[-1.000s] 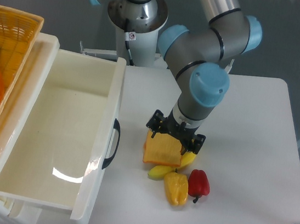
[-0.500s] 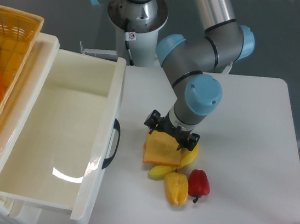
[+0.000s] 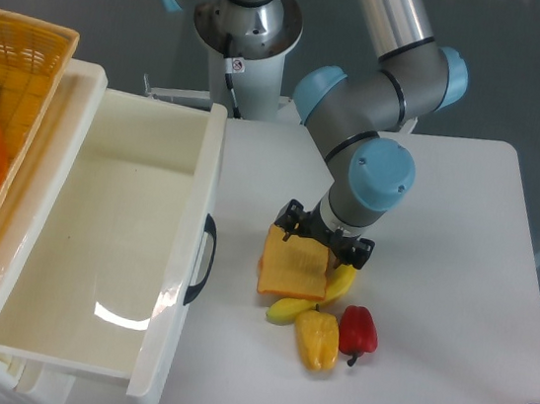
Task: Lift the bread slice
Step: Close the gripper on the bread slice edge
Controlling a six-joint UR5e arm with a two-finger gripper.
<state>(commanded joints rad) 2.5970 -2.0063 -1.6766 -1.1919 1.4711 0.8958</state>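
Next, the gripper grabs the slice by its crust edge (image 3: pixel 327 269) beside the yellow banana (image 3: pixel 340 284) to pick up the bread slice.
The bread slice (image 3: pixel 292 266) lies on top of other toy food, pale yellow-orange with a darker orange crust edge. My gripper (image 3: pixel 324 237) hangs straight down over the slice's far right corner. Its two black fingers stand wide apart, one at the slice's far edge and one (image 3: pixel 359 253) off its right side. Nothing is between them, and the fingertips are partly hidden by the wrist. The slice rests on other toy food.
A yellow banana (image 3: pixel 286 311), a yellow bell pepper (image 3: pixel 316 341) and a red pepper (image 3: pixel 358 331) crowd the slice's right and near sides. An open white drawer (image 3: pixel 184 250) with a black handle (image 3: pixel 206 258) stands left. An orange basket (image 3: pixel 32 41) is far left.
The gripper and wrist have shifted a little to the right over the slice's far edge. The bread slice and the other food have not moved.
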